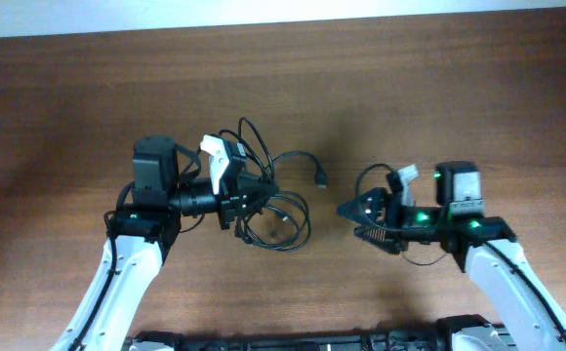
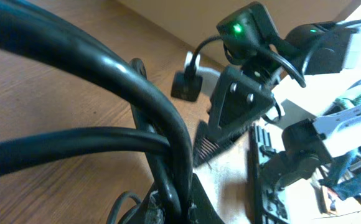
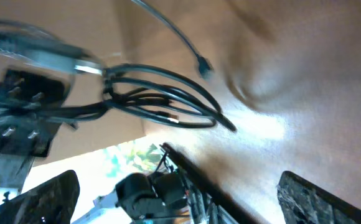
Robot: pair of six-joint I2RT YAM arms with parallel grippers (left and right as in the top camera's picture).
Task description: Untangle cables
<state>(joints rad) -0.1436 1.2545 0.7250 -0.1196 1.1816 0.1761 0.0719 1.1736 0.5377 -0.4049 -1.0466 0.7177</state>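
Observation:
The cables come down lower in my left gripper, before it opens. My fingers hold them above the wooden table, so they would drop if I opened now.
The cables (image 1: 275, 216) are thin black cords tangled in loose loops above the wooden table, left of centre. One strand runs out to a small plug (image 1: 320, 178). My left gripper (image 1: 248, 198) is shut on the bundle. In the left wrist view the cables (image 2: 106, 68) run down between the jaws (image 2: 173, 205). My right gripper (image 1: 353, 216) stands open and empty to the right of the tangle, pointing at it. In the right wrist view the cables (image 3: 162, 99) and the plug (image 3: 203, 65) lie ahead, beyond my wide-apart fingers (image 3: 317, 199).
The wooden table (image 1: 439, 88) stretches around both arms. A pale wall strip (image 1: 283, 15) borders its far edge. A black frame (image 1: 303, 341) runs along the near edge between the arm bases.

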